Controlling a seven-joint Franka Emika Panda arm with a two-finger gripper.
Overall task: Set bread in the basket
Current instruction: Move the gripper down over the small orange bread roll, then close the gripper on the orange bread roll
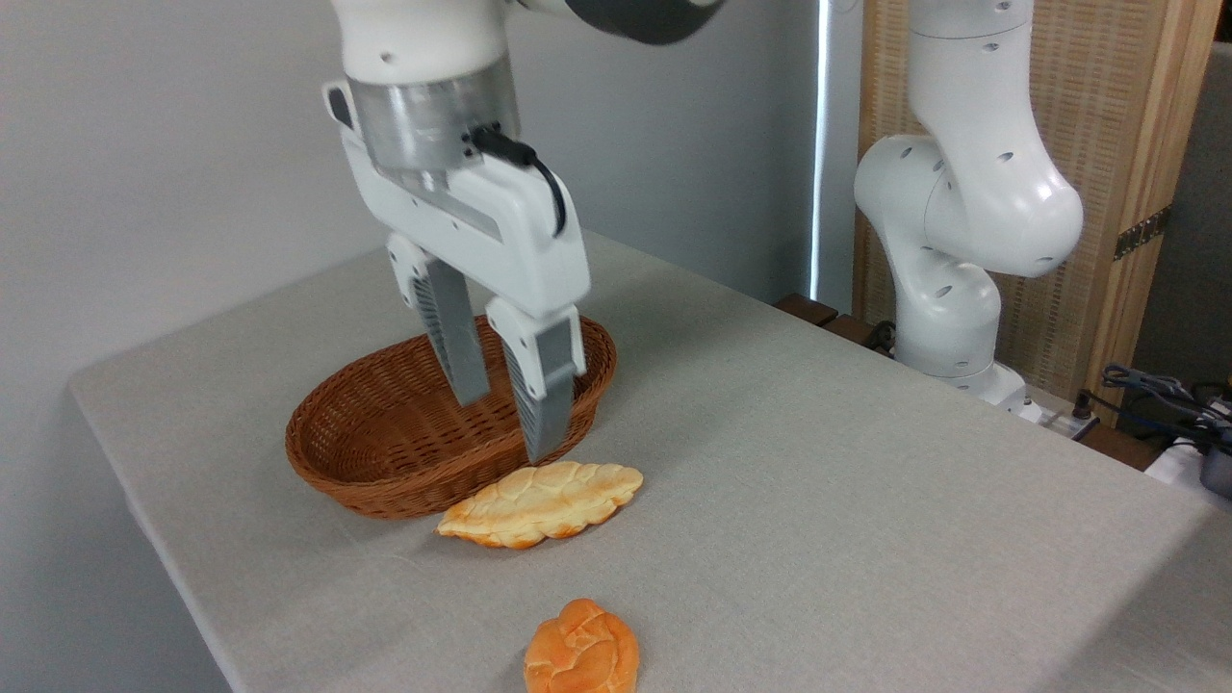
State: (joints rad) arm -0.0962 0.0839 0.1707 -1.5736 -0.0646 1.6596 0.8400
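I need to grip the knotted roll by its rounded sides with my gripper next, so that I can put the bread into the wicker basket.
The bread, a small orange-brown knotted roll, lies on the table near the bottom edge of the view. The oval reddish-brown wicker basket sits further back and left, with nothing inside that I can see. My gripper hangs open in front of the basket's right half, its fingertips just above the pale loaf. Nothing is between the fingers. The roll is well below and slightly right of the gripper.
A longer pale yellow braided loaf lies against the basket's front right side. The arm's white base stands at the table's right rear. Cables lie beyond the right edge. The grey cloth table ends close on the left.
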